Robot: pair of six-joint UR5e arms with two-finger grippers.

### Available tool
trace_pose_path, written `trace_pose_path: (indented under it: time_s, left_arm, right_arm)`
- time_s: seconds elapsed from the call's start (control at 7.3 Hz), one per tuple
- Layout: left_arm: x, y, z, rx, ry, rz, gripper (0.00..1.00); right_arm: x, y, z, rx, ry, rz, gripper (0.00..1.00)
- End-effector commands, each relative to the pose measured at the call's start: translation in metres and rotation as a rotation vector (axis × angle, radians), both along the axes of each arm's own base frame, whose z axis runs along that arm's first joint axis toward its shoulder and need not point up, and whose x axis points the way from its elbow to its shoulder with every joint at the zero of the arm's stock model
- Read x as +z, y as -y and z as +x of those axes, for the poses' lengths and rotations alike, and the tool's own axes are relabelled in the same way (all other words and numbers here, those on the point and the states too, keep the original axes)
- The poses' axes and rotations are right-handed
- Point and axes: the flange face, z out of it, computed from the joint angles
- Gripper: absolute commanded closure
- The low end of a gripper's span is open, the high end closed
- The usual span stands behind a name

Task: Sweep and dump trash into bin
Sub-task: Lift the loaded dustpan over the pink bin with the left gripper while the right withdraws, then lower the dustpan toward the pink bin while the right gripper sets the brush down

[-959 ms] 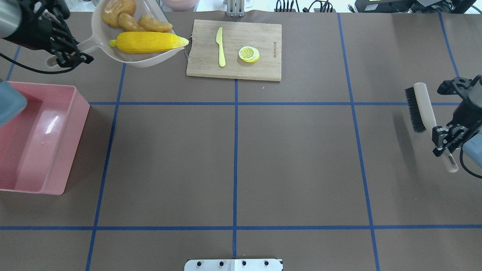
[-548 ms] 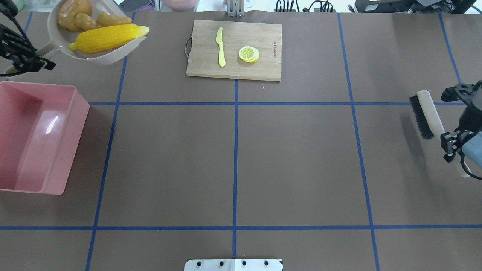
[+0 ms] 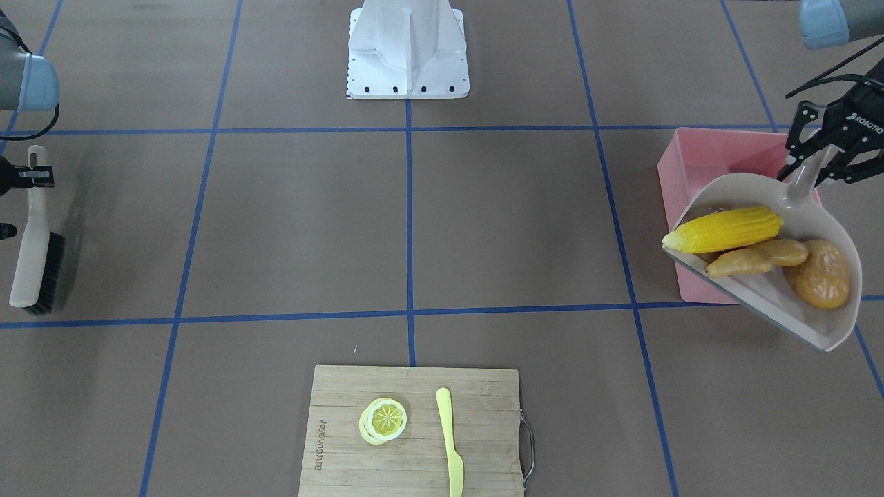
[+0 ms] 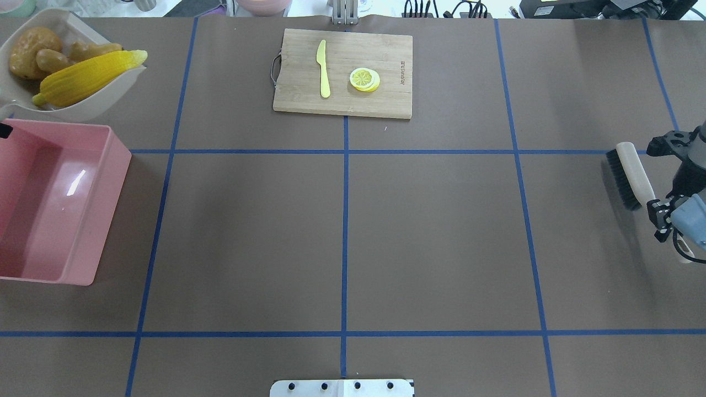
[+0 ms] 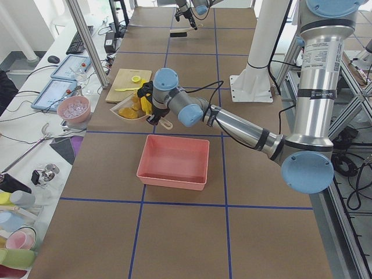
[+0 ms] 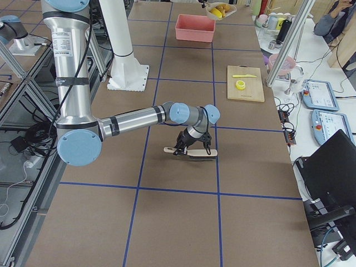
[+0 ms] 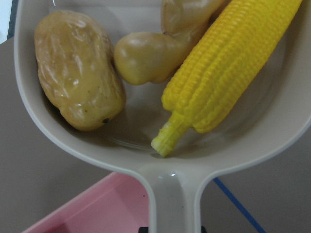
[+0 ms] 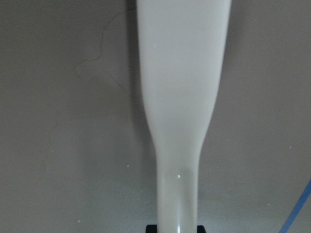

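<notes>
My right gripper needs to move the brush about 3 cm outward and lower it about 1 cm before it lets go. The brush's dark bristles are hanging above the table, apart from their shadow.
My left gripper (image 3: 820,157) is shut on the handle of a beige dustpan (image 3: 822,331), held in the air over the pink bin's (image 3: 697,159) far edge. The pan holds the yellow corn cob (image 3: 725,229), the tan ginger root (image 3: 756,257) and the brown potato (image 3: 820,275). In the overhead view the pan (image 4: 88,105) hangs beyond the empty bin (image 4: 55,204), with the corn (image 4: 88,77) across its mouth. The left wrist view shows the corn (image 7: 228,73), potato (image 7: 77,68) and ginger (image 7: 150,56). My right gripper (image 4: 664,212) is shut on a brush (image 4: 629,173) at the right.
A wooden cutting board (image 4: 386,99) lies at the far middle with a pale yellow knife (image 4: 323,69) and a lemon slice (image 4: 364,79) on it. The robot's white base plate (image 3: 407,48) stands at the near middle edge. Blue tape lines cross the brown table.
My left gripper has carried the loaded dustpan leftward from beside the cutting board to beyond the bin. My right gripper has drawn the brush slightly right and back.
</notes>
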Motion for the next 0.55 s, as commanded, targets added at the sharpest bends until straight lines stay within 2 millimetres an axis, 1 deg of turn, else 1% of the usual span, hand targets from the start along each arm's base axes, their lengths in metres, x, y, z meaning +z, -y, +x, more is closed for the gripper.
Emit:
trace_pose_path:
  time_s: [0.0, 0.14, 0.27, 0.41]
  left_arm:
    - [0.036, -0.043, -0.032, -0.042, 0.014, -0.087, 1.0]
    - [0.044, -0.062, -0.047, -0.041, -0.025, -0.126, 1.0]
    - [0.052, -0.074, -0.069, -0.07, -0.06, -0.169, 1.0]
    - [0.06, -0.096, -0.076, -0.082, -0.056, -0.199, 1.0]
  right_arm:
    - [-0.002, 0.012, -0.009, -0.003, -0.001, 0.002, 1.0]
    - [-0.004, 0.014, -0.011, -0.002, -0.001, 0.002, 1.0]
    - [-0.009, 0.017, -0.016, -0.006, 0.002, 0.01, 1.0]
    - [-0.006, 0.019, -0.017, -0.004, 0.0, 0.001, 1.0]
